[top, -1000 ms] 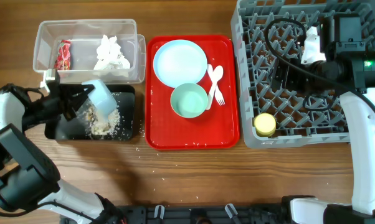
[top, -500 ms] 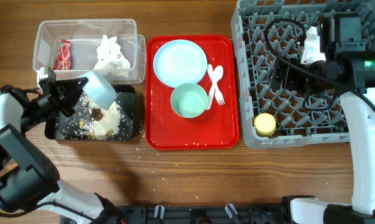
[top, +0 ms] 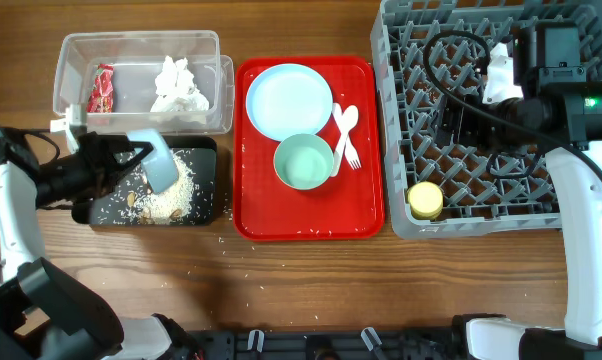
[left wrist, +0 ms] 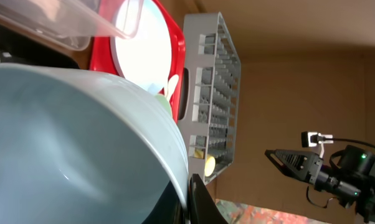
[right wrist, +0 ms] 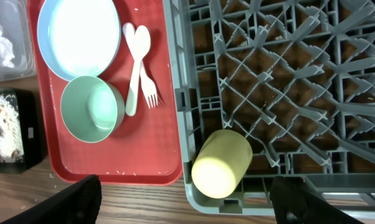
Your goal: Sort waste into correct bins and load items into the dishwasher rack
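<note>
The pale green bowl is to be tipped and loaded into the rack. My right gripper needs to grab it next by its rim beside the spoon [top: 345, 133].
My left gripper [top: 131, 160] is shut on the rim of the light blue bowl [top: 157, 158] and holds it tipped on its side over the black tray [top: 206, 150]. The bowl fills the lower left of the left wrist view [left wrist: 69, 143]. Rice and brown scraps [top: 166, 198] lie in the black tray. The red wrapper [top: 102, 88] and white napkin [top: 178, 84] lie in the clear box [top: 141, 42]. The light blue plate [top: 288, 100], pale green bowl [top: 304, 161], and white fork and spoon [top: 345, 133] sit on the red tray. The yellow cup [top: 425, 199] lies in the grey rack [top: 481, 120]. My right gripper [right wrist: 187, 211] is open high above the rack's front corner.
The red serving tray [top: 306, 222] lies between the bins and the rack. Loose rice grains are scattered on the wooden table [top: 251, 285] in front of the trays. The right arm and its cable hang over the rack.
The left gripper has turned the light blue bowl from mouth-down over the black tray to more on its side. More rice lies in the tray. The right arm has not moved.
</note>
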Controlling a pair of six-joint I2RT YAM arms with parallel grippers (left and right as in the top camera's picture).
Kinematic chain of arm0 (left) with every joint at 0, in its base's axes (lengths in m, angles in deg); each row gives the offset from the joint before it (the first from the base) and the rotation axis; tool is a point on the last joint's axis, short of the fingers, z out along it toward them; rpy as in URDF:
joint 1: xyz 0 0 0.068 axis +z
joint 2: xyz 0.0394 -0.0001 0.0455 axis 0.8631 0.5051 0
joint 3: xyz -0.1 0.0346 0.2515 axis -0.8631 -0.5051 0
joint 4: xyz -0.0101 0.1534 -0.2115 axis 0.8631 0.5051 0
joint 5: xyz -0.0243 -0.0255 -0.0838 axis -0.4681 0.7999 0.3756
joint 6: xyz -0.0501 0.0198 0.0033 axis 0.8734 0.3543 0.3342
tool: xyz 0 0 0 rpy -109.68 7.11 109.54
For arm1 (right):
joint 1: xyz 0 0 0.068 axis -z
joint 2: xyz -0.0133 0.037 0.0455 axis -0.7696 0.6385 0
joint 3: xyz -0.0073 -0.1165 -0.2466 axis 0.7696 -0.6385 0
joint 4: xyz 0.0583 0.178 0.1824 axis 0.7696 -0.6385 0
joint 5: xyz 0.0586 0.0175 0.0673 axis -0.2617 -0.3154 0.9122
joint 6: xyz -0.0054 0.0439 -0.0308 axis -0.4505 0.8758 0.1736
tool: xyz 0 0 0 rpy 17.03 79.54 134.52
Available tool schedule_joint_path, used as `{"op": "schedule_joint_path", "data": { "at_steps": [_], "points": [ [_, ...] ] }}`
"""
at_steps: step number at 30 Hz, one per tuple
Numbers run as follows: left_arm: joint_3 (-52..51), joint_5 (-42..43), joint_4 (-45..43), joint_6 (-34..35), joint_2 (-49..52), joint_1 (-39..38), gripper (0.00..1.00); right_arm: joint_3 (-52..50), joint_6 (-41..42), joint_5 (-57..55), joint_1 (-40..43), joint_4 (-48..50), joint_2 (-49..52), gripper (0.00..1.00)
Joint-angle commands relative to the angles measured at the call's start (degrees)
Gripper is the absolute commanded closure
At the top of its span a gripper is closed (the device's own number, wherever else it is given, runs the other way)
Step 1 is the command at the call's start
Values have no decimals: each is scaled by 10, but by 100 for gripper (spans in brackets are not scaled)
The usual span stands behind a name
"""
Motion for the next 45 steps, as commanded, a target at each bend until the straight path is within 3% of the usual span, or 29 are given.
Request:
{"op": "schedule_joint_path", "data": {
  "at_steps": [1,3,6,10,13,18,19,22,28,30,32,35,38,45],
  "points": [
    [2,-62,8,-33,-33,-100,96,1,-11,8,-2,1,4,12],
    [2,-140,-5,-8,-47,-195,96,1,-10,8,-2,1,4,12],
    [1,-327,-63,138,-44,-384,96,1,-10,8,-2,1,5,11],
    [-2,-596,-78,309,-32,-577,96,1,-10,8,-2,0,5,11],
    [-27,-632,-134,333,-16,-657,96,1,-10,8,-2,0,5,11],
    [-56,-632,-250,334,38,-722,96,1,-10,8,-2,-1,5,11],
    [-56,-632,-249,334,53,-731,91,1,-10,8,-2,-1,5,11],
    [-56,-631,-245,334,64,-744,74,1,-9,17,-2,3,5,11],
    [16,-621,-192,363,35,-697,71,-16,7,100,-3,39,7,12],
    [61,-605,-162,362,-3,-635,62,-46,40,100,-32,71,8,13],
    [62,-602,-160,362,-30,-593,55,-71,72,98,-72,108,8,17],
    [62,-602,-160,360,-38,-525,50,-124,188,1,-173,202,12,27],
    [62,-602,-163,360,-38,-492,48,-147,246,-68,-240,250,45,37],
    [62,-623,-167,360,-38,-437,43,-147,275,-109,-281,297,201,48]
  ]
}}
